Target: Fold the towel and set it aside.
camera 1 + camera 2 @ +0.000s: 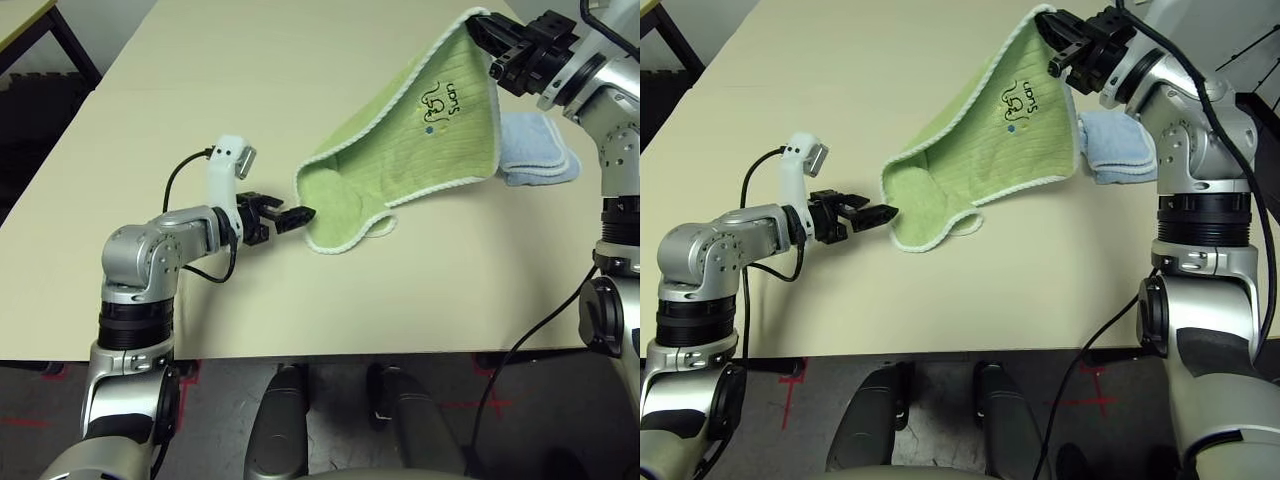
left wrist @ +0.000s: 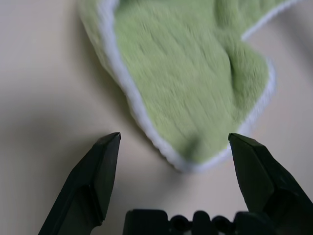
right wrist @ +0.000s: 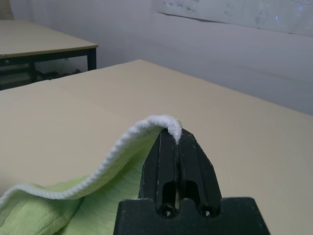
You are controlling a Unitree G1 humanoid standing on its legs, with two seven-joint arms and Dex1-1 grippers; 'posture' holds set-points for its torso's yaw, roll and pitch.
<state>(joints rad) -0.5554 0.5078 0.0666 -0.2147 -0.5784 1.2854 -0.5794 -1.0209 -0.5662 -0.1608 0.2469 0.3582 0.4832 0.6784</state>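
The towel's low end [image 1: 338,208] is crumpled on the tabletop, so my left gripper next needs to pinch the towel by its white-edged corner [image 1: 318,241], which sticks out from the folds.
The light green towel [image 1: 400,160] with white edging and a black mark hangs stretched from its raised far corner down to the table. My right gripper [image 1: 488,30] is shut on that raised corner, and the white hem [image 3: 164,122] curls over its closed fingers. The towel's low end [image 1: 335,215] lies crumpled on the table. My left gripper [image 1: 297,216] is open, right at that low end. In the left wrist view the towel's rounded edge [image 2: 195,107] reaches in between the spread fingertips.
A smaller pale blue folded towel [image 1: 535,150] lies on the table at the right, behind the raised green cloth. The beige table [image 1: 250,80] stretches far to the left and back. A black cable loops from my left wrist.
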